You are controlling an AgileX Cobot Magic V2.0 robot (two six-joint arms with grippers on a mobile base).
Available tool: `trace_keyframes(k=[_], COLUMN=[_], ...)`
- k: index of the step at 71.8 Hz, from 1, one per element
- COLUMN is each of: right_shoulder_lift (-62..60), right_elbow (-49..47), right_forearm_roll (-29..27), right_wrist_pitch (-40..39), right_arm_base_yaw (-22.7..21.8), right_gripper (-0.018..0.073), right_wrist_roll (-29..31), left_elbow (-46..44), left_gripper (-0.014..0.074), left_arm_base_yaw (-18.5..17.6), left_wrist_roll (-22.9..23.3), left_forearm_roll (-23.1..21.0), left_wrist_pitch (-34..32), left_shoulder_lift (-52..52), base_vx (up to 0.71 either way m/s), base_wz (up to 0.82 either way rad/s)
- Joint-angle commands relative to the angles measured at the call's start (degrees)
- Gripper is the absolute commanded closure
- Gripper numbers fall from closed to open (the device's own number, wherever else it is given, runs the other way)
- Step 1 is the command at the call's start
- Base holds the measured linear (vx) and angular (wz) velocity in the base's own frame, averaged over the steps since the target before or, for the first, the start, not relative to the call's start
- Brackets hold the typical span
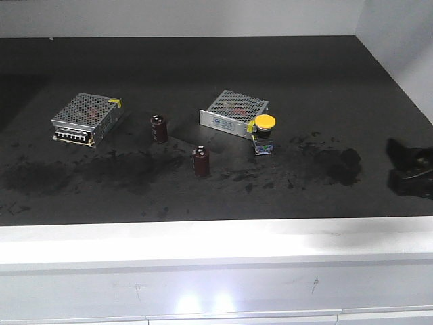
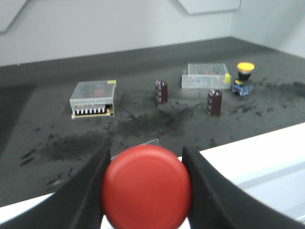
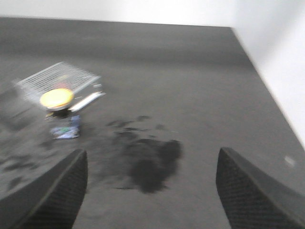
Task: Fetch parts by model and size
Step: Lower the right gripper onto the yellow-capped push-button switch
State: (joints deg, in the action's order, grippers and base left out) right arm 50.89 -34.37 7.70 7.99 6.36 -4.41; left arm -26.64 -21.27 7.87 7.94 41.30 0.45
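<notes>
The right gripper grips the yellow-capped push-button [image 1: 264, 133] by its round yellow cap [image 1: 264, 122] next, to fetch the requested part.
The red-capped push-button [image 2: 147, 186] fills the bottom of the left wrist view, its round cap facing the camera. My left gripper [image 2: 145, 153] is shut on it, one dark finger on each side of the cap, above the table's white front edge; its base is hidden. The yellow-capped push-button [image 1: 264, 133] stands upright on its dark labelled base by the right power supply, also seen from the wrists [image 2: 245, 76] [image 3: 57, 101]. My right gripper [image 3: 150, 188] is open and holds nothing, well to the right of the yellow button. From the front it shows at the right edge [image 1: 400, 166].
Two silver perforated power supply boxes lie on the dark tabletop, one left [image 1: 88, 118], one centre [image 1: 235, 114]. Two brown capacitors [image 1: 160, 128] [image 1: 201, 161] stand between them. Dark smudges mark the surface. A white ledge [image 1: 216, 240] runs along the front; walls close the back and right.
</notes>
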Motion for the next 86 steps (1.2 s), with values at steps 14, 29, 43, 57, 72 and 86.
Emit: trace_keyframes(k=[14,29,43,57,72,86], right_shoulder_lift=[11.2,23.7,35.7,47.7,55.5,58.1], right_elbow=[-13.8,-29.5,-46.1,-62.2,-71.5,-72.2], right_forearm_roll=[0.6,-2.0,-3.6,-4.5,-5.0,-4.7], right_wrist_pitch=[1.5,9.0,20.1,32.4,41.9,42.5], right_arm_base_yaw=[9.6,11.3,14.2,15.3,15.1,15.1], right_gripper=[0.0020,0.0020,0.0020,0.0020,0.0020,0.0020], right_wrist_roll=[1.5,1.3,1.3,-2.7,-4.0,-5.0], left_elbow=[-1.1,-1.1,-1.1,-1.1,-1.1,-1.1], left_gripper=[0.0603,0.0603,0.0603,0.0603,0.0603,0.0603], left_arm_base_yaw=[-0.5,-0.5,-0.5,-0.5,-0.5,-0.5], left_wrist_roll=[0.0,0.0,0.0,0.0,0.0,0.0], left_forearm_roll=[0.3,0.3,0.3,0.3,0.3,0.3], left_wrist_pitch=[-4.1,-4.1,-4.1,-4.1,-4.1,-4.1], left_shoulder_lift=[0.8,0.8,0.8,0.8,0.8,0.8], base_vx=[0.00,0.00,0.00,0.00,0.00,0.00], base_wz=[0.00,0.00,0.00,0.00,0.00,0.00])
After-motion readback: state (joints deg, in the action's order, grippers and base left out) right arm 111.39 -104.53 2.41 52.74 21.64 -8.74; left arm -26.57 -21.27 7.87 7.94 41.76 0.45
